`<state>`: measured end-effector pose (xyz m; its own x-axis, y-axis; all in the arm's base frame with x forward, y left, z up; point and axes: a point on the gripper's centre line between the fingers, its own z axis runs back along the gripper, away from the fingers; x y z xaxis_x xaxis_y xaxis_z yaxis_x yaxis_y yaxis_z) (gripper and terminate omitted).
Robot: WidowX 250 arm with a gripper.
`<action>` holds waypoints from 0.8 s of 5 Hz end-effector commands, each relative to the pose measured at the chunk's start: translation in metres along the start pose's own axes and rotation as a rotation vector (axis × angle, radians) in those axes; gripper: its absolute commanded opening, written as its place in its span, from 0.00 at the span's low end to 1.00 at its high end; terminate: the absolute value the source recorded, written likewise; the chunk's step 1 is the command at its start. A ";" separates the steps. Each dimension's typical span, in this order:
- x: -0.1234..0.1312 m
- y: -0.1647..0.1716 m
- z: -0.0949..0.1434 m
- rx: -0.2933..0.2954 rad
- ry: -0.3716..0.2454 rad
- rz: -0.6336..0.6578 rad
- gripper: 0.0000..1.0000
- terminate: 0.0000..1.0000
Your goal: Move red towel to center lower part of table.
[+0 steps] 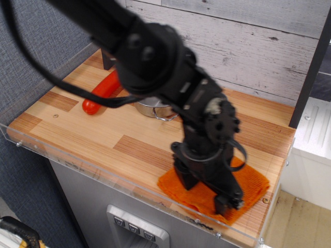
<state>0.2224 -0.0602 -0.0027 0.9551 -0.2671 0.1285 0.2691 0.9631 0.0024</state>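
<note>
Next, my gripper will press on the orange towel (252, 182) and slide it flat across the table, toward the long red object.
The red towel (252, 182) is a folded orange-red knitted cloth lying flat near the front right edge of the table (77, 126). Its left corner (168, 186) reaches toward the table's middle. My gripper (205, 190) points straight down onto the towel. Its two black fingers (185, 178) stand spread apart, both tips pressed on the cloth, nothing pinched between them. The arm hides the middle of the towel.
A steel pot (154, 109) stands at the back centre, mostly hidden by the arm. A glossy red sausage-shaped toy (101, 92) lies at the back left. A clear acrylic rim (77, 166) edges the front. A dark post (106, 59) stands at the back left.
</note>
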 end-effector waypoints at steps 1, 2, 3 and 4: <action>-0.082 0.067 -0.026 -0.045 0.165 0.096 1.00 0.00; -0.090 0.082 -0.034 -0.084 0.165 0.144 1.00 0.00; -0.100 0.092 -0.035 -0.086 0.165 0.181 1.00 0.00; -0.108 0.097 -0.032 -0.090 0.164 0.218 1.00 0.00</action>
<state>0.2234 0.0655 -0.0034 0.9668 -0.1584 0.2004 0.1546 0.9874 0.0345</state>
